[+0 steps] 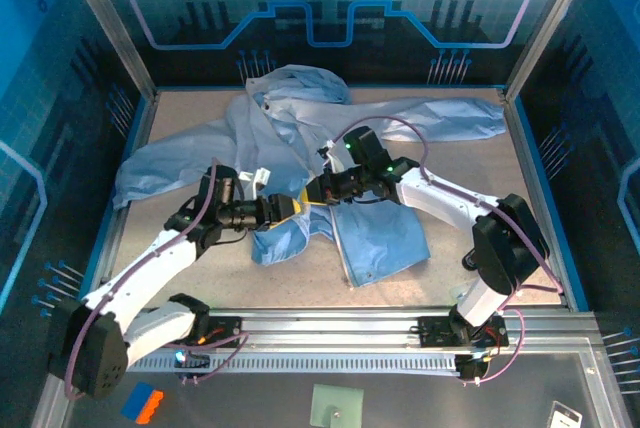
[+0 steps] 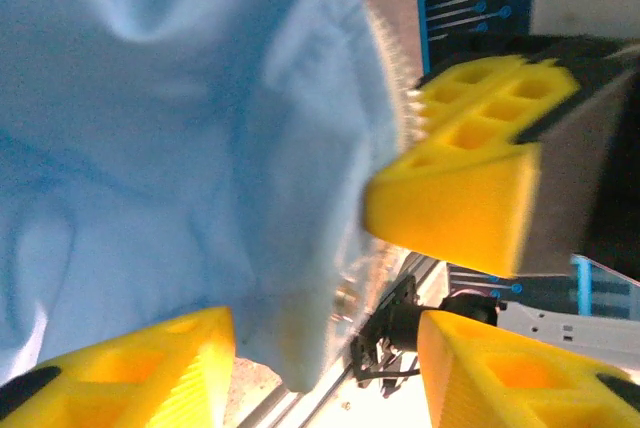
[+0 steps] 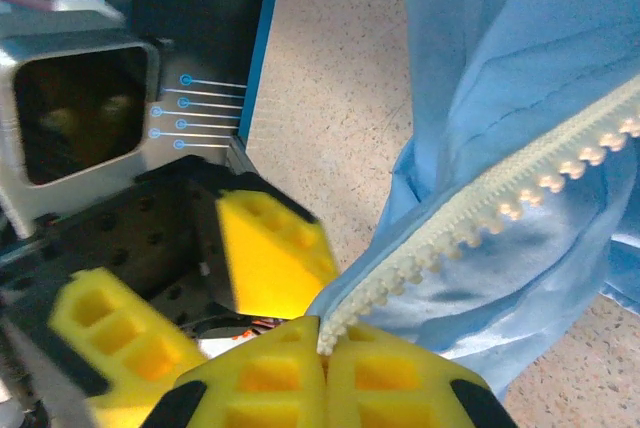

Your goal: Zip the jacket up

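The left gripper should take hold of the jacket flap's lower corner beside the white zipper teeth, so that the right gripper, which is pinching the same edge, can let go and fetch the other half of the zipper.
The pale blue jacket lies crumpled across the table, one sleeve stretched to the far right. Both grippers meet at its lower front flap. My right gripper is shut on the bottom end of the white zipper teeth, which run up and to the right from its fingertips. In the top view it sits just right of my left gripper. My left gripper is half open, its yellow fingers apart. A jacket edge hangs between them, unpinched. The right gripper's yellow fingers are close ahead.
Blue panels and metal posts wall in the table on three sides. A metal rail runs along the near edge between the arm bases. Bare tabletop shows to the right of the flap. A small blue-and-orange block lies outside the rail.
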Available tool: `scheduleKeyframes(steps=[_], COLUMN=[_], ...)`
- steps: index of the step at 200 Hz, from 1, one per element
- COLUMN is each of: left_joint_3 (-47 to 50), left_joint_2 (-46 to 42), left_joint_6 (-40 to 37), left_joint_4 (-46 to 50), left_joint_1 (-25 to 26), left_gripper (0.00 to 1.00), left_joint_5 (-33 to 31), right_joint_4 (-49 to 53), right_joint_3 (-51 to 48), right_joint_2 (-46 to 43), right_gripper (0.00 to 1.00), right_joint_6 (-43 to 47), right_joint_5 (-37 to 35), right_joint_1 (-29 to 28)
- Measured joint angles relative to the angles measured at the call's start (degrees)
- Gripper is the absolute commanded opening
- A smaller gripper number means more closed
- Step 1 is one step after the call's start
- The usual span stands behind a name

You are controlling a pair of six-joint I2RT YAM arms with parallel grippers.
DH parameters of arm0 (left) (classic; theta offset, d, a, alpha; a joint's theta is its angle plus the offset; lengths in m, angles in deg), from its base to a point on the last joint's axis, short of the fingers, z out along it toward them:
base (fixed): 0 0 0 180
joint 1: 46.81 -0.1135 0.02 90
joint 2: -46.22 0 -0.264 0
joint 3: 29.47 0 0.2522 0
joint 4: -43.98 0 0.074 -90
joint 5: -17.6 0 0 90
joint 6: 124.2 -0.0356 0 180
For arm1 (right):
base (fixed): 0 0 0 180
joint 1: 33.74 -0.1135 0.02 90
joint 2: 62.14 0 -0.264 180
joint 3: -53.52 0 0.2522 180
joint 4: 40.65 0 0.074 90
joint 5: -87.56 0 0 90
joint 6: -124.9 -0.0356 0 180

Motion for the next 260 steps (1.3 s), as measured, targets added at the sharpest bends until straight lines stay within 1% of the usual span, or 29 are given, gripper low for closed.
scheduleKeyframes(steps=[11, 30, 36, 51, 63, 88, 125, 153, 181, 206, 229, 239, 260], left_joint_3=[-1.09, -1.44, -1.38, -0.39, 0.79, 2.97, 5.55, 5.97, 6.86, 7.37, 7.56, 7.56, 7.58], left_joint_2=[-1.75, -3.52, -3.58, -3.26, -2.67, -0.28, 1.33, 1.33, 1.33, 1.33, 1.33, 1.33, 1.25], left_joint_6=[-0.13, 0.04, 0.24, 0.83, 1.81, 3.43, 6.62, 7.91, 8.98, 9.6, 9.6, 9.9, 9.42], left_joint_4=[1.46, 1.6, 1.55, 0.48, -0.85, -4.48, -10.73, -14.05, -16.33, -17.16, -17.7, -17.79, -17.84], left_joint_1=[-0.11, -0.13, -0.13, -0.13, -0.17, -0.17, -0.17, -0.17, -0.17, -0.17, -0.17, -0.22, -0.28], left_gripper=[0.39, 0.38, 0.39, 0.45, 0.48, 0.47, 0.36, 0.32, 0.26, 0.18, 0.04, 0.0, 0.0], left_joint_5=[-0.57, -0.74, -0.74, -0.72, -0.46, 1.01, 3.67, 5.2, 5.97, 6.25, 6.34, 6.45, 6.51], right_joint_4=[1.2, 2.58, 2.86, 3.28, 3.54, 3.65, 3.5, 2.51, 1.55, 1.31, 0.98, 0.98, 1.11], right_joint_3=[0.59, 0.85, 0.87, 0.92, 0.94, 1.27, 1.46, 1.55, 1.57, 1.64, 1.66, 1.66, 1.66], right_joint_2=[0.0, 0.0, 0.0, 0.0, 0.0, 0.0, 0.02, 0.5, 1.25, 1.66, 1.66, 1.66, 1.66], right_gripper=[0.0, 0.0, 0.0, 0.0, 0.0, 0.0, 0.0, 0.0, 0.0, 0.0, 0.0, 0.07, 0.28], right_joint_6=[0.74, 1.62, 1.77, 2.01, 2.19, 2.21, 2.16, 1.66, 1.09, 0.68, 0.66, 0.66, 0.33], right_joint_5=[-0.31, -0.33, -0.33, -0.31, -0.24, 0.35, 1.79, 2.67, 3.19, 3.34, 3.39, 3.34, 3.3], right_joint_1=[0.02, 0.02, 0.02, 0.02, 0.02, 0.07, 0.07, 0.07, 0.07, 0.07, 0.07, 0.07, 0.11])
